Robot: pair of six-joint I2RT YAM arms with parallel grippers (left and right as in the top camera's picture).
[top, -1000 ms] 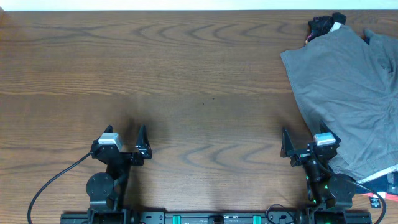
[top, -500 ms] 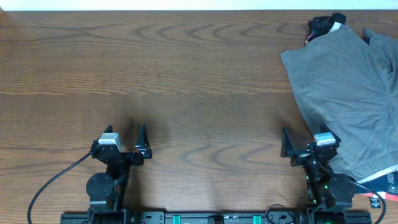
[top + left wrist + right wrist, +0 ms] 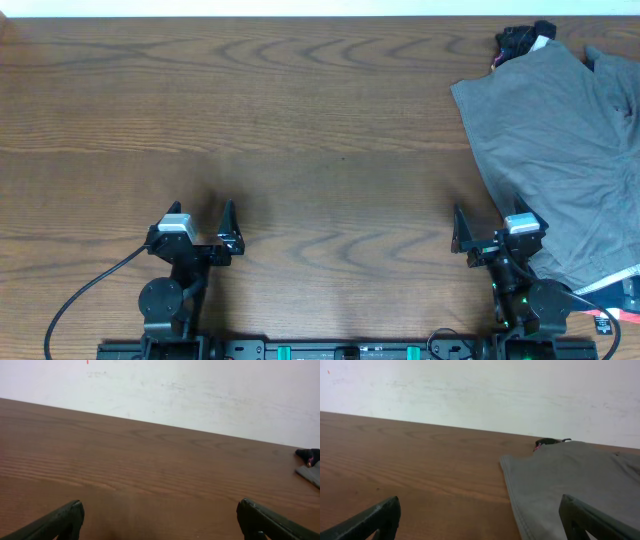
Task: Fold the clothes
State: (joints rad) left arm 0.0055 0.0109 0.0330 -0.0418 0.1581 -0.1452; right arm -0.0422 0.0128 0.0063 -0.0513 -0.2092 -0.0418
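Next, the right gripper grabs the shorts (image 3: 565,140) near the middle of their side edge, facing the open table, to draw them out for folding.
The olive-grey shorts (image 3: 565,140) lie spread flat at the table's right side, running off the right edge of the overhead view; they also show in the right wrist view (image 3: 570,480). A pale strip of lining shows at their near right edge (image 3: 622,276). My right gripper (image 3: 495,233) is open and empty at the near edge, its right finger over the shorts' hem. My left gripper (image 3: 200,228) is open and empty near the front left, far from the shorts. In the left wrist view only a corner of the shorts (image 3: 311,474) shows.
Part of a larger dark garment sticks out at the back right from under the shorts' far corner. The wooden table (image 3: 300,130) stretches left of the shorts. A white wall (image 3: 480,390) stands behind the table's far edge.
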